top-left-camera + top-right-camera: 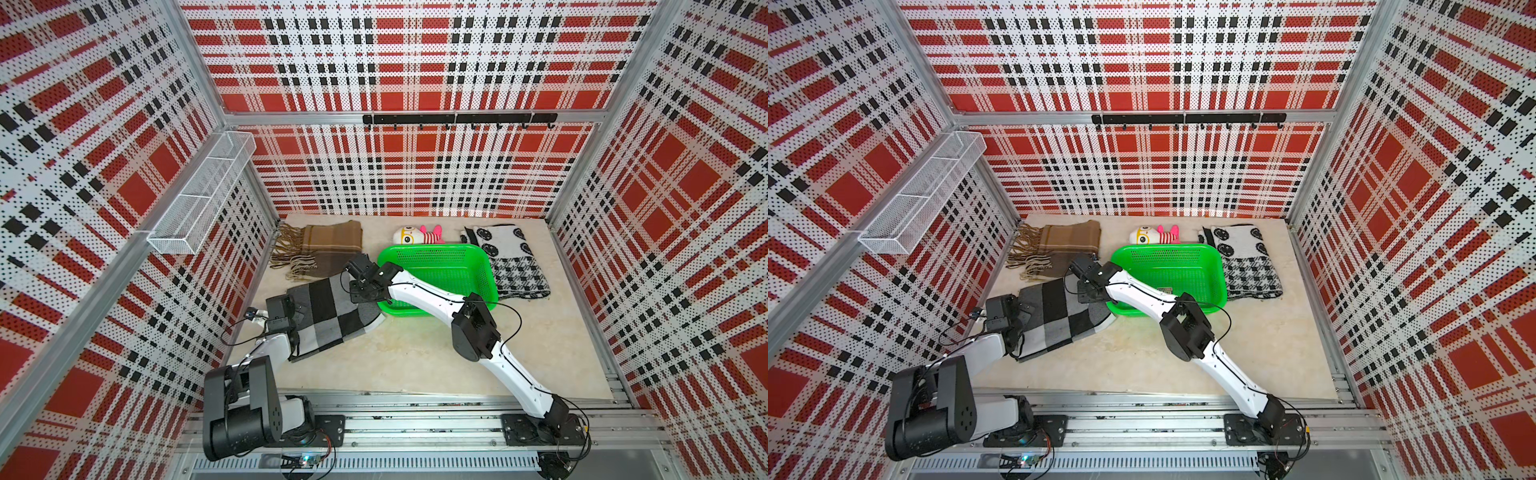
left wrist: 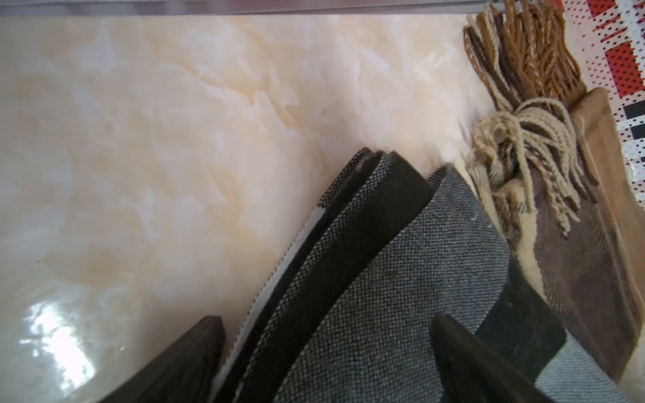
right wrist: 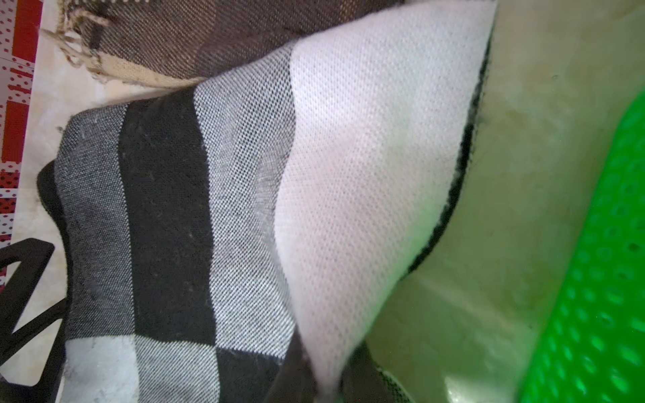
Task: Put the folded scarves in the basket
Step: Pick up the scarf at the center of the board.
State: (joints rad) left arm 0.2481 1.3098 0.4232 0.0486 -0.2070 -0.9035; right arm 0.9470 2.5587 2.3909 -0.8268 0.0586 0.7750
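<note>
Next, my left gripper grabs the scarf's layered edge (image 2: pixel 295 315), opposite the end my right gripper holds, to lower the folded scarf (image 2: pixel 401 261) still folded into the basket.
The folded scarf (image 1: pixel 328 311) (image 1: pixel 1054 316), checked in black, grey and white, lies on the table just left of the green basket (image 1: pixel 440 254) (image 1: pixel 1167 250). My right gripper (image 1: pixel 365 296) (image 3: pixel 324 383) is shut on the scarf (image 3: pixel 209 209) at the middle of its white end, right beside the basket's (image 3: pixel 593 279) near-left wall. That end is lifted slightly off the table. My left gripper (image 1: pixel 296 309) (image 2: pixel 328 352) stands open at the scarf's opposite end. The layered edge of the scarf (image 2: pixel 401 261) lies between its fingers (image 2: pixel 195 349).
A brown fringed scarf (image 1: pixel 320 249) lies behind the checked one and touches it. A plush toy (image 1: pixel 415 235) sits behind the basket, a black-and-white patterned scarf (image 1: pixel 511 262) to its right. A white wire rack (image 1: pixel 203 195) hangs on the left wall, a hook rail (image 1: pixel 457 119) on the back wall.
</note>
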